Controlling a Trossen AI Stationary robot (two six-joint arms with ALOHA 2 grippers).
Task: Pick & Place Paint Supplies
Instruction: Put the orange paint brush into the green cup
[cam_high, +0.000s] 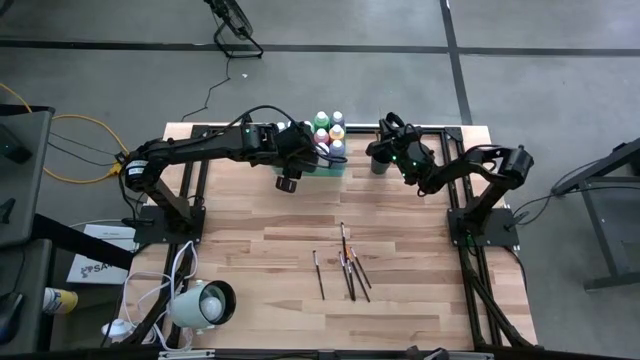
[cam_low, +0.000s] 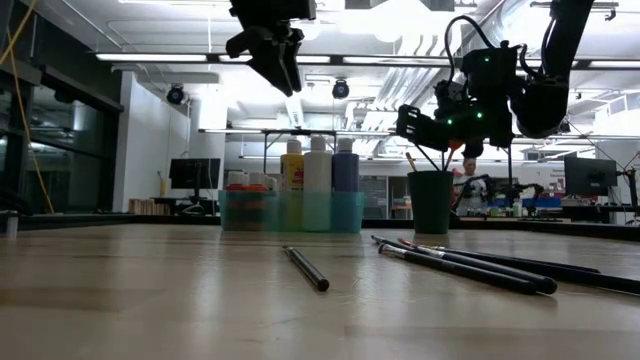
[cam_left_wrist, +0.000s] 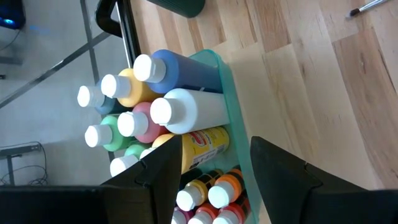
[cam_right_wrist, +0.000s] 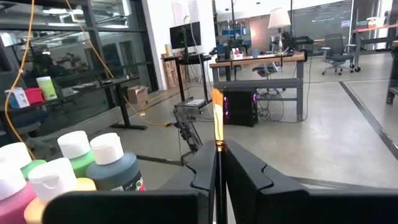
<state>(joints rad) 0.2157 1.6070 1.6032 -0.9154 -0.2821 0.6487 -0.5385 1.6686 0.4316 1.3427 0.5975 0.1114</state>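
Observation:
The robot's right hand holds the paintbrush upright, bristles up, over the dark cup (cam_high: 379, 167), so the hand should open now and the paintbrush would settle inside.
Several paint bottles (cam_high: 328, 130) with white caps stand in a translucent green tray (cam_low: 290, 212) at the table's far middle. My left gripper (cam_high: 289, 183) is open and empty above the tray's near side. In its wrist view (cam_left_wrist: 214, 155) the fingers stand over the bottles (cam_left_wrist: 168, 106). My right gripper (cam_high: 385, 150) is shut on a paintbrush (cam_right_wrist: 216, 118) above the dark cup (cam_low: 431, 200), to the right of the tray. Several dark-handled brushes (cam_high: 348, 268) lie flat on the table's near middle, and they also show in the low view (cam_low: 460, 262). My right gripper pinches the brush's handle just behind the ferrule (cam_right_wrist: 218, 152) between its two fingers. The orange bristle end (cam_right_wrist: 216, 109) sticks out past the fingertips. The brush's other end is hidden by the gripper, so I cannot tell whether it reaches into the cup.
A white and black round device (cam_high: 205, 303) sits at the table's near left corner. One brush (cam_low: 305, 268) lies apart from the others, to their left. Bare wood lies between the tray and the loose brushes. Cables run off the table's left side.

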